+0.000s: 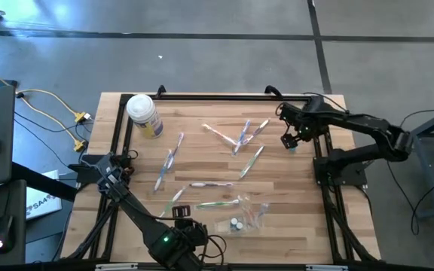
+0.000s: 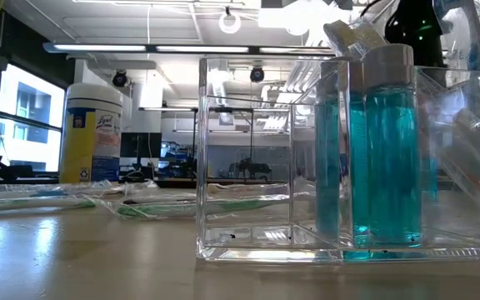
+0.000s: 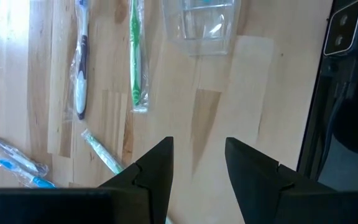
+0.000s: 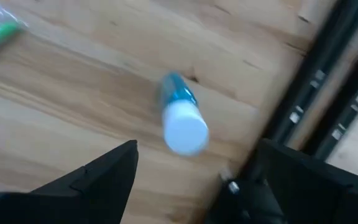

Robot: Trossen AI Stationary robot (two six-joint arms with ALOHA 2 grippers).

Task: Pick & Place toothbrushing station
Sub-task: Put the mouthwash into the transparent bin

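The small blue bottle should go in the clear holder, so my right gripper will grab its white cap (image 4: 180,121) next.
The clear holder (image 1: 246,220) stands on the table near the front, with blue bottles in one compartment (image 2: 382,150); it also shows in the left wrist view (image 3: 199,25). Several pastel toothbrushes (image 1: 232,135) lie scattered flat across the wooden table; two lie beyond the left fingers (image 3: 135,56). My left gripper (image 1: 200,228) (image 3: 197,149) is open and empty, well above the table just left of the holder. My right gripper (image 1: 292,140) (image 4: 197,146) is open wide above a small blue bottle with a white cap (image 4: 180,121), which stands on the table at the right; the fingers are clear of it.
A large white-lidded jar with a yellow label (image 1: 144,114) stands at the far left of the table. A black frame (image 1: 319,150) runs along the table's edges, close to the right gripper. Bare wood (image 1: 285,188) lies between the small bottle and the holder.
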